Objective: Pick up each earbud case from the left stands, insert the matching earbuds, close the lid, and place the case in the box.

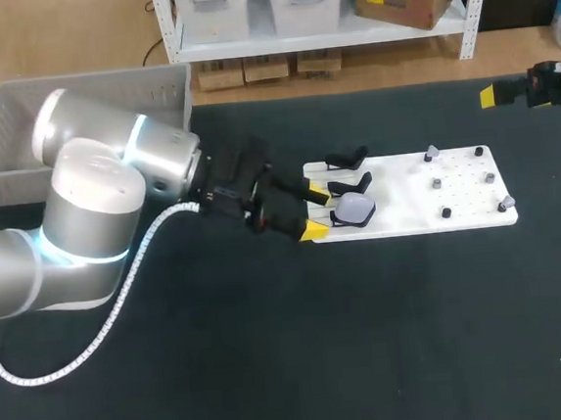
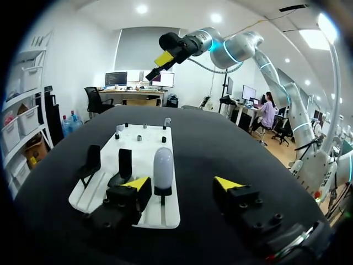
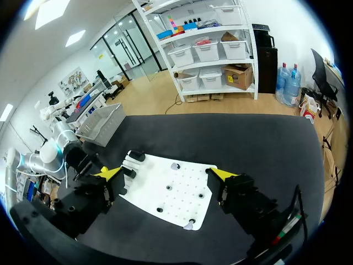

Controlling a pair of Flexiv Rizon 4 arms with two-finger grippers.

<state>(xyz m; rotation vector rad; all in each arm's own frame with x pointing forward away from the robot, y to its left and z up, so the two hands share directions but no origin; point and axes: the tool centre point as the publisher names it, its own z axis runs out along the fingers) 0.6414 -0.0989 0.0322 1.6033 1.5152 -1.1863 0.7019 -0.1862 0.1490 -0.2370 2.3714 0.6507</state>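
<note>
My left gripper should next grip the pale grey earbud case by its lower body [image 1: 354, 209] [image 2: 163, 178], so that the matching earbuds can be inserted.
A white board [image 1: 409, 220] carries three black stands on its left side and two small earbuds [image 1: 436, 184] on pegs at its right. The near stand holds a pale grey earbud case [image 1: 356, 208]; the other two stands [image 1: 346, 157] are bare. My left gripper [image 1: 315, 213] is at the board's left edge, open. In the left wrist view the case [image 2: 163, 165] stands upright just ahead of the left gripper [image 2: 183, 185], close beside one fingertip [image 2: 137, 183] and well clear of the other. My right gripper [image 1: 492, 96] hangs open, high over the table's far right [image 3: 166, 174].
A grey slatted box [image 1: 18, 125] stands at the table's far left corner, behind my left arm. The black tabletop [image 1: 371, 340] stretches in front of the board. From the right wrist view the board [image 3: 171, 190] lies far below, with my left arm [image 3: 60, 149] at its far end.
</note>
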